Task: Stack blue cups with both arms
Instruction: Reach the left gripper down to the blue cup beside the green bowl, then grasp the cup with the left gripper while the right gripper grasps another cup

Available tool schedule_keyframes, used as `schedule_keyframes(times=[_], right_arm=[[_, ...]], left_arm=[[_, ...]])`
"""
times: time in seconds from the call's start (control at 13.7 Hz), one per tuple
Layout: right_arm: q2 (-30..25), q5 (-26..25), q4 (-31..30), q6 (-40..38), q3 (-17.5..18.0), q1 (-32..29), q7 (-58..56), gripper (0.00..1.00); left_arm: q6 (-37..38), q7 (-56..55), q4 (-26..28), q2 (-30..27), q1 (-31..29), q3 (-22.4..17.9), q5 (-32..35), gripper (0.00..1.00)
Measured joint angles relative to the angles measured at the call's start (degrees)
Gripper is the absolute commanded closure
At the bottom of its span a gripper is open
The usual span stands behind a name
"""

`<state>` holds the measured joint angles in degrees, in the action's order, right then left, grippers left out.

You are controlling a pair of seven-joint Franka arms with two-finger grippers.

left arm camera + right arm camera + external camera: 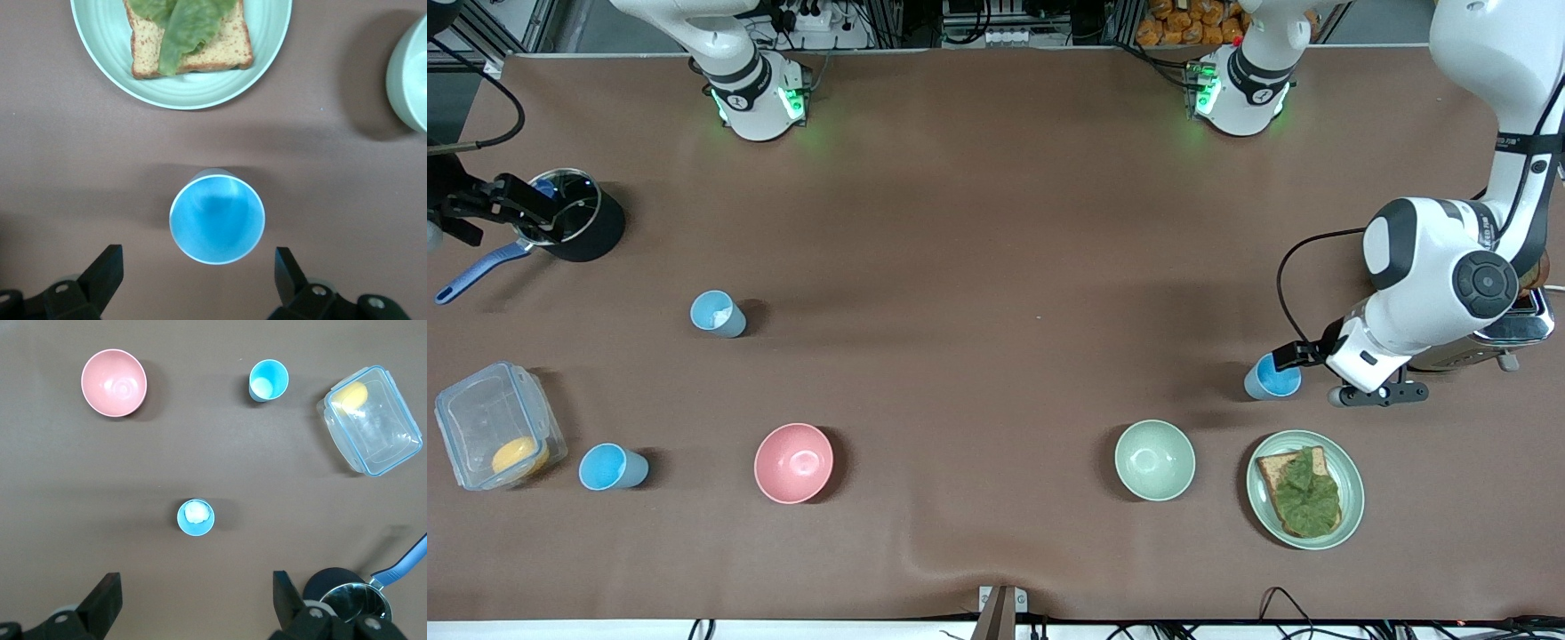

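Note:
My left gripper will next grab the rim of the blue cup beside the green plate to stack it.
Three blue cups stand on the brown table. One with a whitish bit inside point(716, 313) is toward the right arm's end; it also shows in the right wrist view point(195, 517). A second cup point(609, 467) stands nearer the front camera, by a clear box, and shows in the right wrist view point(268, 380). The third point(1272, 377) is at the left arm's end. My left gripper point(1298, 357) is open just beside this cup; in the left wrist view the cup point(217, 215) is slightly ahead of the gripper point(198, 270). My right gripper point(511, 209) is open and empty, high by the pot point(197, 600).
A pink bowl point(793, 462) and a pale green bowl point(1154, 460) stand nearer the front camera. A green plate point(1263, 507) holds toast with lettuce beside the third cup. A clear box point(498, 425), a black pot point(583, 233) and a metal appliance point(1507, 331) sit at the table's ends.

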<state>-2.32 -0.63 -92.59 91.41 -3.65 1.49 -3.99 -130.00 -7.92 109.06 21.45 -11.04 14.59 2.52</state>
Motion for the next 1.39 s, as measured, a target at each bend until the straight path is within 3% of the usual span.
schedule_keyframes(times=[0.37, 0.88, 0.95, 1.02, 1.24, 1.39], right_arm=[[2.21, 0.09, -0.11, 1.03, 0.28, 1.47, -0.14, 0.00], [12.39, 0.63, -3.32, 4.56, 0.58, 7.79, 0.35, 0.00], [12.79, 1.11, -6.01, 8.56, 0.58, 7.89, 0.34, 0.00], [12.84, 1.74, -9.49, 13.02, 0.58, 7.98, 0.34, 0.00], [12.71, 2.13, -19.62, 24.37, 0.57, 8.11, 0.34, 0.00], [12.72, 2.15, -25.81, 30.82, 0.50, 8.11, 0.34, 0.00]], left_arm=[[-3.15, 0.15, 0.12, 2.57, -0.82, -0.02, 0.25, 0.00], [-5.13, 0.28, 0.09, 5.65, -1.26, -0.02, 4.68, 0.02], [-5.13, 0.28, 0.08, 5.81, -1.26, -0.02, 4.69, 0.19], [-5.13, 0.28, 0.08, 5.94, -1.25, 0.00, 4.69, 0.26], [-5.22, 0.28, 0.05, 6.54, -1.16, 0.08, 4.69, 0.36], [-6.26, 0.28, 0.04, 7.49, -1.14, 0.09, 4.69, 0.51]])
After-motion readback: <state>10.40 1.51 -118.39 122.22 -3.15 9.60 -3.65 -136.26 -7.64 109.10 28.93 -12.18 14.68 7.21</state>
